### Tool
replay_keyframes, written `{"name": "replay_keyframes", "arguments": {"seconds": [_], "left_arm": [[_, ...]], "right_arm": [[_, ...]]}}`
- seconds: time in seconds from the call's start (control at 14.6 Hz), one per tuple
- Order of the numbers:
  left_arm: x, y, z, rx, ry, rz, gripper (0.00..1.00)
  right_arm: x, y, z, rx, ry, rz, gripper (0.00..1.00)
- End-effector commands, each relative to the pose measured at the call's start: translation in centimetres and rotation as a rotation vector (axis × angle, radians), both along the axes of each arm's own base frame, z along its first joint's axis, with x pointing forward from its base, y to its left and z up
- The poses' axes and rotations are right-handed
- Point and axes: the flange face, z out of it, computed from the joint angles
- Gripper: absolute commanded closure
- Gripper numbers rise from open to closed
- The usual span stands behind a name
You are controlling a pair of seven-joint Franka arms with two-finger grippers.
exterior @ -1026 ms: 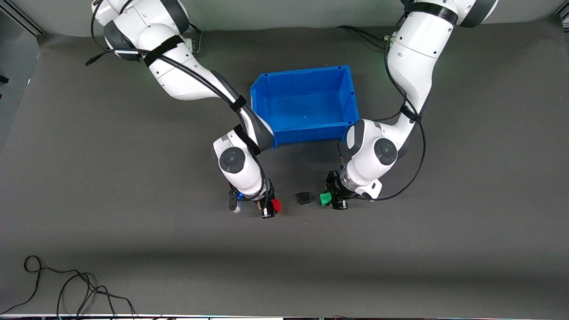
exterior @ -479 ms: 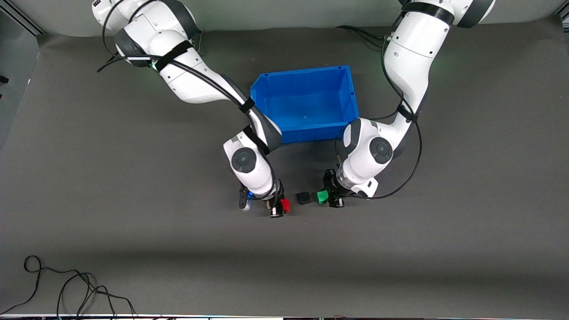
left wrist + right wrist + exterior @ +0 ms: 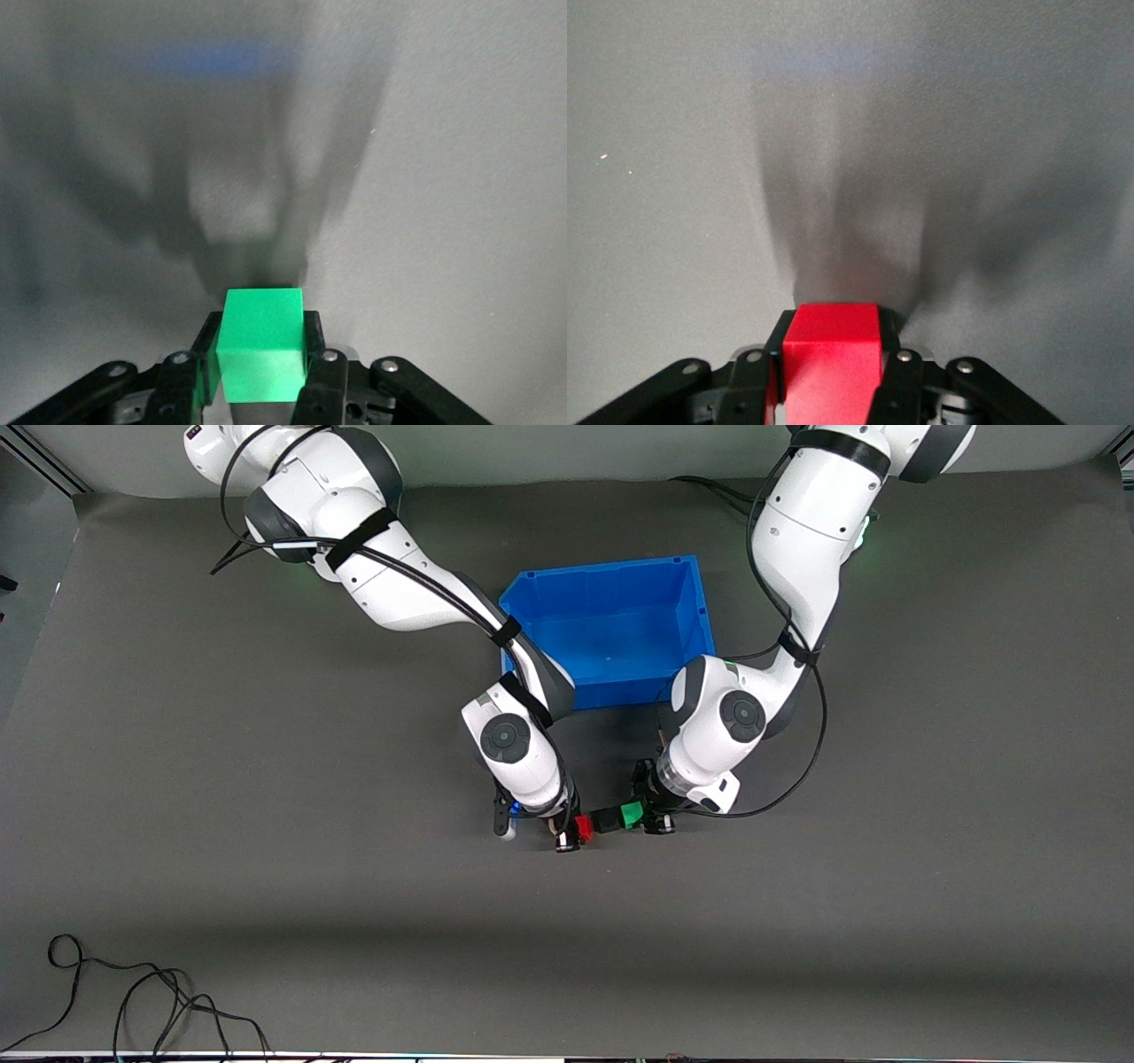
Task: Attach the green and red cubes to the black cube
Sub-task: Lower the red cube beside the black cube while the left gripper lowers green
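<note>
My right gripper should open now, because the red cube's side is against the black cube's side in the front view.
The tiny black cube sits on the dark table, nearer to the front camera than the blue bin. My left gripper is shut on the green cube, whose face meets the black cube on the left arm's side. My right gripper is shut on the red cube, which sits close against the black cube on the right arm's side. In the left wrist view the green cube is clamped between my fingers. In the right wrist view the red cube is clamped the same way. The black cube is out of the right wrist view but just shows below the green cube in the left one.
A blue plastic bin stands farther from the front camera than the cubes, between the two arms. A black cable lies coiled at the near edge toward the right arm's end.
Both grippers have moved inward toward the black cube, the left with the green cube and the right with the red cube. The gaps on both sides of the black cube have closed.
</note>
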Motion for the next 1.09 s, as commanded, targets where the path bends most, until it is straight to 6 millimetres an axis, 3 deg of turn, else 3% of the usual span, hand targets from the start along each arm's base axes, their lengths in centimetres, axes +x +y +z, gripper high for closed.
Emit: {"name": "replay_keyframes", "arguments": {"seconds": [0.0, 0.62, 1.03], "left_arm": [[-0.1, -1.4, -0.3, -0.006, -0.018, 0.022, 0.96], [0.7, -2.8, 0.7, -0.034, -0.041, 0.046, 0.95], [0.8, -3.0, 0.2, -0.031, -0.042, 0.041, 0.88]], "right_arm": [[0.1, 0.8, -0.6, -0.009, -0.007, -0.015, 1.0], [0.3, 0.6, -1.1, -0.01, -0.01, -0.012, 1.0], [0.9, 0.1, -1.6, -0.002, -0.031, -0.014, 1.0]]}}
